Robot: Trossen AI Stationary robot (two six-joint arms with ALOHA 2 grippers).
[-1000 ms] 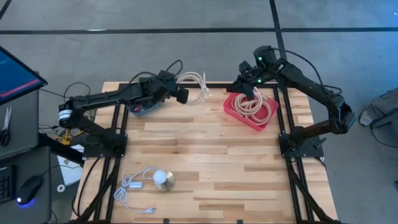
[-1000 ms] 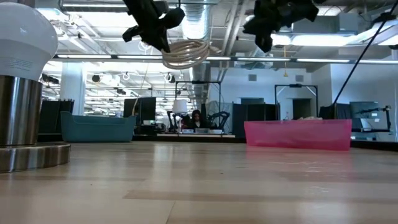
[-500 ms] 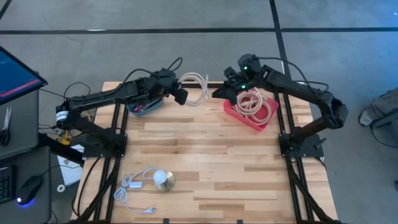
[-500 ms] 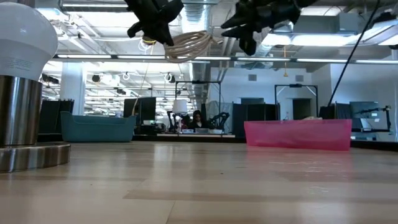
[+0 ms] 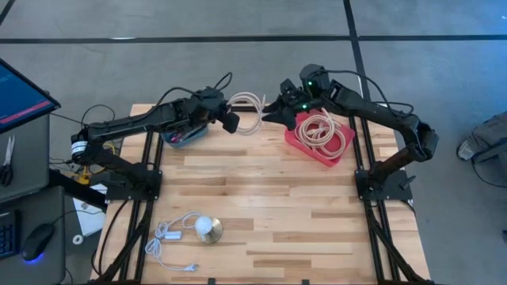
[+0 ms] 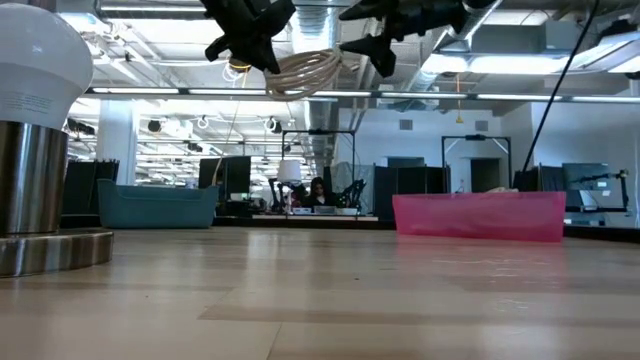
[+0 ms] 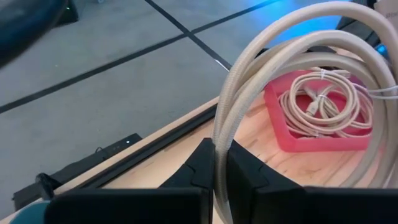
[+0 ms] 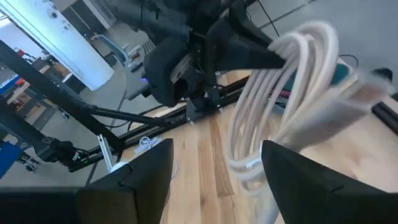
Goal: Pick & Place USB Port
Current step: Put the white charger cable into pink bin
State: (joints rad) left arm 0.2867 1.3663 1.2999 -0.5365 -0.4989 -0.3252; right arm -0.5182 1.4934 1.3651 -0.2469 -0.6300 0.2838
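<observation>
The robot's right gripper needs to grab the coiled cable next by its tied plug ends, so that it can place the cable in the pink tray (image 5: 295, 139).
A coiled beige HDMI cable (image 5: 247, 110) hangs high over the table's far edge, with my left gripper (image 5: 230, 121) shut on it; the low view shows the coil (image 6: 305, 72) well above the table. My right gripper (image 5: 272, 112) stands open just right of the coil, at the same height. In the right wrist view its two fingers stand on either side of the coil (image 8: 273, 112); I cannot tell whether they touch it. A pink tray (image 5: 295, 139) at the far right holds more coiled beige cables (image 5: 323, 131). My left gripper pinches several strands of the coil (image 7: 222, 140) together between its two fingers. The fingers reach level from the table's left and lie across the strands. The coil stands out beyond the fingertips, lifted clear of the table.
A blue bin (image 5: 183, 138) sits under my left arm at the far left. A white bulb on a metal base (image 5: 208, 229) with a white cord (image 5: 168, 237) lies near the front left, and looms large at the left of the low view (image 6: 40, 120).
My right gripper has left the pink tray and moved toward the table's left, up to the coil held by my left gripper, and its fingers have opened wide. The coil and my left gripper have stayed nearly in place.
</observation>
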